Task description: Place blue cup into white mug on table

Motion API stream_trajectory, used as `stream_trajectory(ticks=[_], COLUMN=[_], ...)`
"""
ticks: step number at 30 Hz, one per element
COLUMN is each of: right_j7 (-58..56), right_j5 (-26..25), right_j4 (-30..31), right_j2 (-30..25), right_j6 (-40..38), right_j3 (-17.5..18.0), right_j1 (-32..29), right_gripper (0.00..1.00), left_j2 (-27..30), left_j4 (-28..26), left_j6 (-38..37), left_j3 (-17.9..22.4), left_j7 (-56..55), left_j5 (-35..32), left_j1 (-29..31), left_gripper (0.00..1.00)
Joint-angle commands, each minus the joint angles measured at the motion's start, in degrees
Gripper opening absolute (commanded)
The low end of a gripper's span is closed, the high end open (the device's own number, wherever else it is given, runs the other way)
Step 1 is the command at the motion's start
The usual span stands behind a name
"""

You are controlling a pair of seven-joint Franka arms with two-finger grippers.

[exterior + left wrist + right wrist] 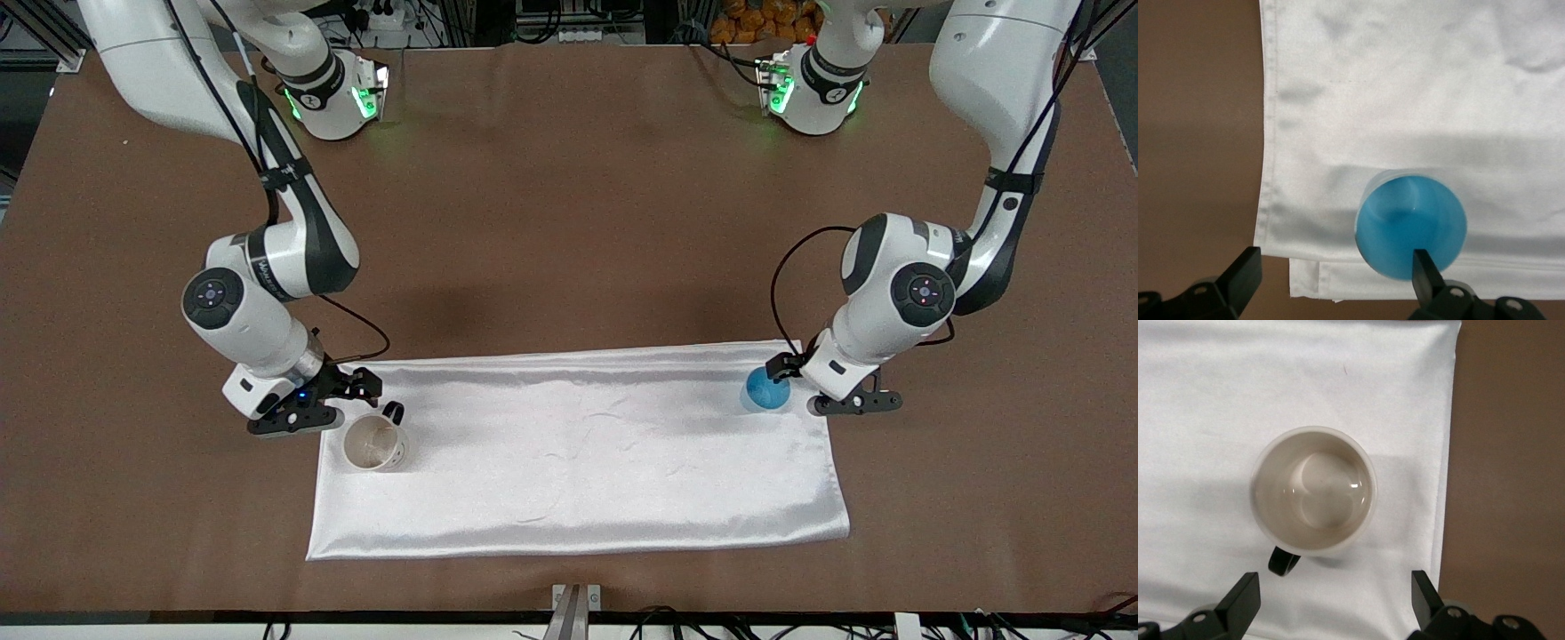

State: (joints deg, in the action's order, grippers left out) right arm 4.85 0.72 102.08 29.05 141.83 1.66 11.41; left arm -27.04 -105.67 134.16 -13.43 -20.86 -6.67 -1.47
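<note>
The blue cup (pixel 765 389) is still off-centre beyond the ends of the fingers, so it is too early to close. My left gripper should move down about 4 cm next, then close on the cup.
The blue cup (pixel 765 389) stands upright on the white cloth, near the corner at the left arm's end. In the left wrist view the blue cup (pixel 1411 225) lies just off one fingertip (pixel 1426 270). My left gripper (pixel 787 369) is open and empty, low over that cloth corner beside the cup (pixel 1335 267). The white mug (pixel 376 443) stands upright and empty on the cloth at the right arm's end, its black handle (pixel 1283 561) toward my right gripper (pixel 356 387). The right gripper is open and empty, low over the cloth beside the mug (pixel 1315 490). In the right wrist view the gripper (pixel 1335 587) has the white mug just ahead of its open fingers.
A white satin cloth (pixel 578 453) lies on the brown table (pixel 569 222), nearer the front camera. Both arms' bases stand along the table's farther edge. A small metal bracket (pixel 576 600) sits at the table's near edge.
</note>
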Motion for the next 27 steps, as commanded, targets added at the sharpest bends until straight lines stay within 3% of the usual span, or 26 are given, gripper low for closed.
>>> stream_trajectory(ticks=[1, 12, 20, 27], right_j7=[0.77, 7.97, 8.24, 8.15], right_j5=[-0.8, -0.89, -1.07, -2.21], right_j4=[-1.8, -2.32, -2.76, -3.64], right_j2=[2.85, 7.24, 9.62, 10.94], right_j6=[2.66, 6.62, 9.78, 9.78], right_j3=[-0.26, -0.43, -0.7, -1.58], right_j1=[0.72, 3.36, 3.36, 2.57], right_gripper=[1.0, 1.0, 1.0, 1.0], left_j2=[-1.7, -5.04, -5.74, -6.09], left_j4=[1.7, 2.31, 2.49, 2.49], left_j6=[0.57, 3.3, 3.48, 3.48], left_j3=[-0.1, -0.1, -0.1, -0.1], left_j7=[-2.17, -3.58, -3.49, -3.49], left_j5=[-1.94, -1.94, -1.94, -1.94], left_j1=[-0.11, -0.81, -0.9, -1.34], left_gripper=[1.0, 1.0, 0.66, 0.29])
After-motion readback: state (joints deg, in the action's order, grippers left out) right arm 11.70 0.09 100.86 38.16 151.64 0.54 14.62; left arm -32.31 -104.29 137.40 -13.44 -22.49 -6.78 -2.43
